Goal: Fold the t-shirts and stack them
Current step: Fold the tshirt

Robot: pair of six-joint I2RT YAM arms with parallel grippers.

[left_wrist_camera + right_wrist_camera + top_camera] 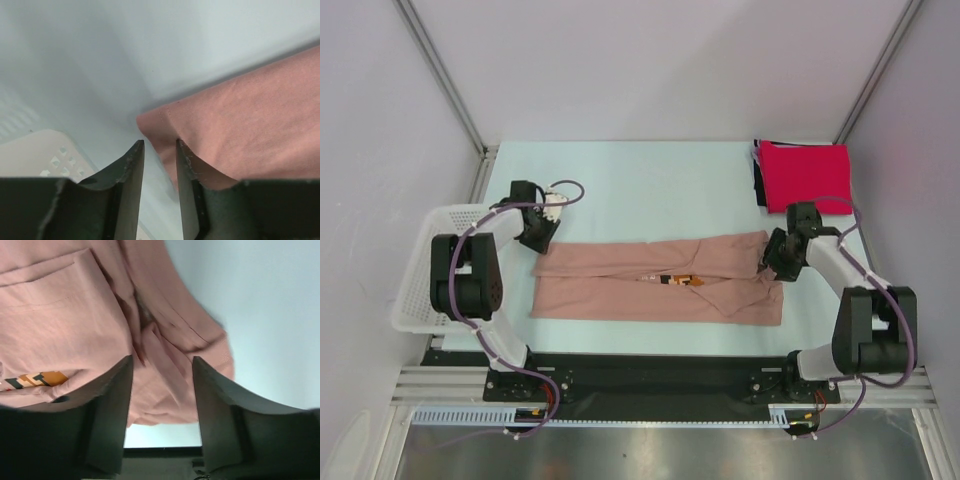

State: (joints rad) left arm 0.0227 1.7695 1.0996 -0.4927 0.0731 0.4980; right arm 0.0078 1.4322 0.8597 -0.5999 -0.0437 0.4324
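The long piece of cloth needs to be turned for folding, so my left gripper should next grab the pink t-shirt's far corner (543,252) (153,125) near the basket.
The dusty-pink t-shirt (660,285) lies folded lengthwise in a long band across the near half of the table, its pixel print (682,280) showing at the middle fold. My left gripper (542,243) is at the shirt's far left corner. In the left wrist view the gripper (159,145) is narrowly open, with the pink corner (160,120) just past the fingertips. My right gripper (775,262) is over the shirt's right end. In the right wrist view it (162,360) is open above bunched pink cloth (165,340). A folded red t-shirt (805,175) lies on a black one (758,182) at the far right.
A white lattice basket (420,280) stands on the table at its left edge, under the left arm, and its rim shows in the left wrist view (35,155). Pale walls and frame posts close in the table's back and sides.
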